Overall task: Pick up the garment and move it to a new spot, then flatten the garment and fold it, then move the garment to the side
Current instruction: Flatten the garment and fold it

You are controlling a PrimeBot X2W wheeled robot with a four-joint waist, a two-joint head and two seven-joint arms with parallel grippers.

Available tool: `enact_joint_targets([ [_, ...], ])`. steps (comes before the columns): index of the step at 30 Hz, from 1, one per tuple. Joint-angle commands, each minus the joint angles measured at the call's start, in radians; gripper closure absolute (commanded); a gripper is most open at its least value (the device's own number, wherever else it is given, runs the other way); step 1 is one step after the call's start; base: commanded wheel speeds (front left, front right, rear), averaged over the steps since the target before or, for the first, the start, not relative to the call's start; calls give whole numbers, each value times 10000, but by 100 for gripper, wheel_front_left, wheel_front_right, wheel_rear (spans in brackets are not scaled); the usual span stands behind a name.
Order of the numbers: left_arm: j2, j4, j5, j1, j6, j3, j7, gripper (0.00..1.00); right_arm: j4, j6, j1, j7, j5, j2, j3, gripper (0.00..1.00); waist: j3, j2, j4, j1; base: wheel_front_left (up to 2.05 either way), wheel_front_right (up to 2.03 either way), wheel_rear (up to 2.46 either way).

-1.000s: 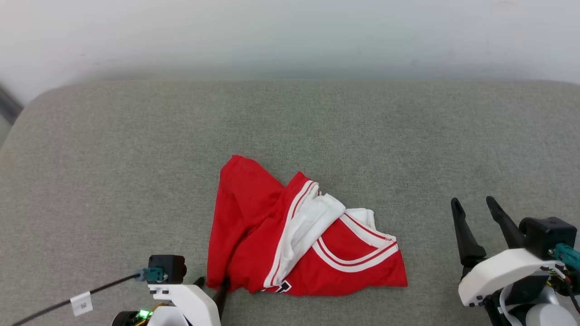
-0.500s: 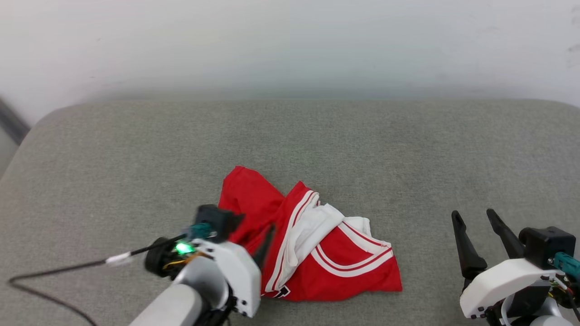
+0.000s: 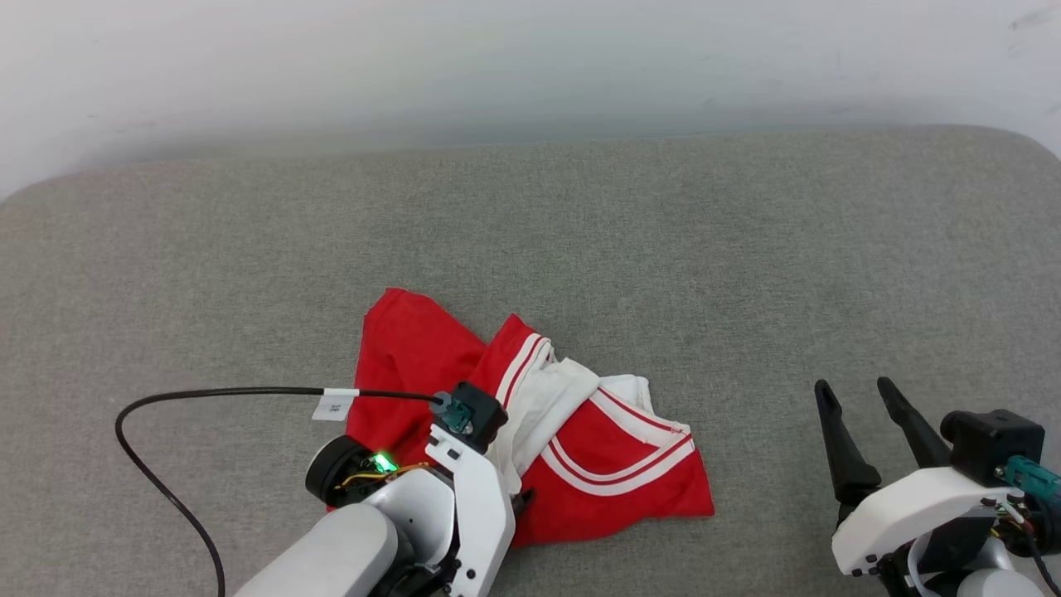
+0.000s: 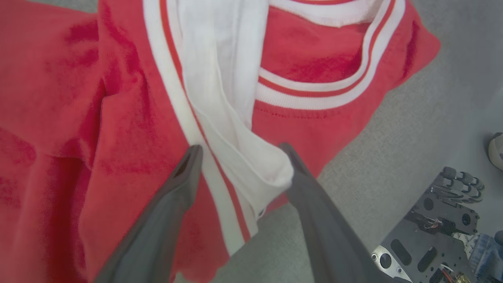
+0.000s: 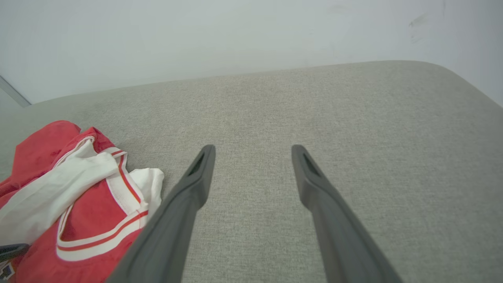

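Observation:
I should next use my left gripper to pinch the T-shirt at the other white sleeve, which puffs up in a loose fold beside the flat striped trim (image 3: pixel 637 468) (image 5: pixel 103 241).
The garment (image 3: pixel 617 468) is a bright red jersey with white panels and red-white stripe trim, lying crumpled at the front middle of the grey cushion (image 3: pixel 597 249). My left arm's wrist (image 3: pixel 468 464) hangs over its left half, hiding the fingers in the head view. In the left wrist view my left gripper (image 4: pixel 239 149) is open, its fingers (image 4: pixel 177 188) straddling a white sleeve fold and stripe trim of the garment (image 4: pixel 98 118) without pinching it. My right gripper (image 3: pixel 854 388) stands open and empty over bare cushion right of the garment (image 5: pixel 82 204); its own view shows the same gripper (image 5: pixel 253 149).
A white wall (image 3: pixel 497 66) runs behind the cushion's far edge. A black cable (image 3: pixel 207 394) loops from my left wrist over the cushion at the left. The left wrist view shows my dark metal base (image 4: pixel 436 232) below the cushion's front edge.
My left arm has swung from the garment's front-left corner to over its middle, and its jaws have opened wider. The head camera has shifted. The right gripper has kept its place.

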Motion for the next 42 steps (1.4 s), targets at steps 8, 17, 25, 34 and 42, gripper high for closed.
enact_joint_targets([
  [8, 212, -302, 375, -469, 323, 532, -1023, 100, 301, -3, -146, -229, 55, 8, -107, 0, 142, 0, 134, -1, 0, 0, 0],
  [17, 1280, -1228, 131, 350, 1651, 2264, -2249, 100, 226, -3, -200, -218, -48, 6, -255, 0, 65, 0, 562, -1, 0, 0, 0],
  [25, 1894, -935, -976, 2644, 2983, 3924, -2945, 100, 86, -3, -115, -92, -110, 6, -355, 0, 102, 0, 811, -1, 0, 0, 0],
  [34, 1316, 90, -2068, 4318, 2949, 4030, -2891, 100, -110, -3, -254, 81, -227, 5, -410, 0, 200, 0, 917, -1, 0, 0, 0],
  [42, 1243, -36, -1453, 3423, 2792, 4217, -4188, 0, -85, -3, -143, 211, -274, 6, -678, 0, -109, 0, 868, -1, 0, 0, 0],
])
